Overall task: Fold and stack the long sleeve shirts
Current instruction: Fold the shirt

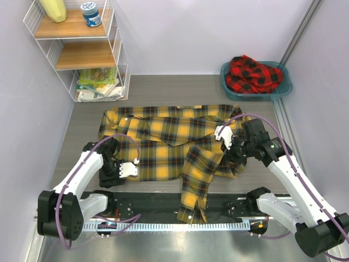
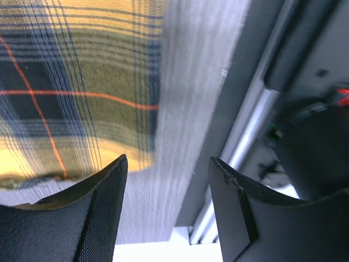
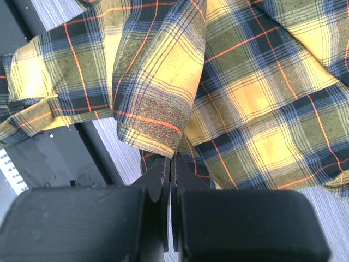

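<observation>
My left gripper grips the yellow-and-black shirt's near hem corner [image 2: 144, 157] next, opposite my right gripper's hold, to fold the shirt's near side over.
The yellow-and-black long sleeve shirt [image 1: 163, 143] lies spread across the middle of the table, one sleeve [image 1: 194, 199] hanging over the front edge. My left gripper [image 1: 126, 169] is open just off the shirt's near left edge. In the left wrist view the left gripper [image 2: 168, 160] has the shirt's edge just beyond its fingers, and the rest of the shirt [image 2: 71, 87] sits up and to the left. My right gripper [image 1: 229, 146] is shut on a fold of the yellow shirt [image 3: 155, 123] at its right side, pinched at the tips of the right gripper [image 3: 170, 159]. The red-and-black shirt [image 1: 252, 73] lies crumpled in the basin.
The teal basin [image 1: 284, 90] stands at the back right corner. A white wire shelf [image 1: 87, 52] with a jar [image 1: 90, 14] and books [image 1: 98, 82] fills the back left. A black rail [image 1: 158, 204] runs along the front edge. Walls close both sides.
</observation>
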Controlling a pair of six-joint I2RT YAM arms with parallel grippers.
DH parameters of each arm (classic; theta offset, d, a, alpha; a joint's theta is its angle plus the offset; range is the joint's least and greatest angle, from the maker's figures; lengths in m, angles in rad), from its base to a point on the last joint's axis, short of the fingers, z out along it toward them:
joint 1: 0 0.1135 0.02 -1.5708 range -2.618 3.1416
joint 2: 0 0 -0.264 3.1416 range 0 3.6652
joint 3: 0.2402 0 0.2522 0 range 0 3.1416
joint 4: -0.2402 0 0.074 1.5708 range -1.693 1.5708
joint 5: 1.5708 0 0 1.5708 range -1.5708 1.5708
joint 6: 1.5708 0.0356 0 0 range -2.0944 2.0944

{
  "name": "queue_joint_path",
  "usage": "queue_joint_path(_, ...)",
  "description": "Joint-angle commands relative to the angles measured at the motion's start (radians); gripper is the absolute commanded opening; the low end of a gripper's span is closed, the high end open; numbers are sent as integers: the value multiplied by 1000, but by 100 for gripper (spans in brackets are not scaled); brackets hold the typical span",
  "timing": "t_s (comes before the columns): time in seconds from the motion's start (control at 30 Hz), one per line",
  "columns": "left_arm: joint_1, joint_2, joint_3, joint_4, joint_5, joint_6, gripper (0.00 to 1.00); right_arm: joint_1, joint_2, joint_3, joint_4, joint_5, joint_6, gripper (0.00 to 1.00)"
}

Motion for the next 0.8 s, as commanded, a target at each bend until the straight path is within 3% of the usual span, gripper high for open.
queue_joint_path(0.0,5,-14,-57,196,-38,45,62,0,-17,4,1,27,-32,1)
queue_joint_path(0.1,6,-12,-85,250,-9,48,61,-2,-11,8,3,38,-31,1)
queue_joint_path(0.2,5,-1,-94,266,1,48,51,0,-13,17,3,39,-23,1)
queue_joint_path(0.27,5,2,-93,246,11,51,31,0,-16,27,3,41,-17,1)
queue_joint_path(0.43,5,-50,-22,99,42,77,0,0,-40,54,-10,59,-5,1)
queue_joint_path(0.63,26,-103,100,-52,45,122,0,0,-89,138,-10,135,-8,1)
queue_joint_path(0.77,71,-45,224,-81,54,128,0,0,-62,205,16,167,-48,1)
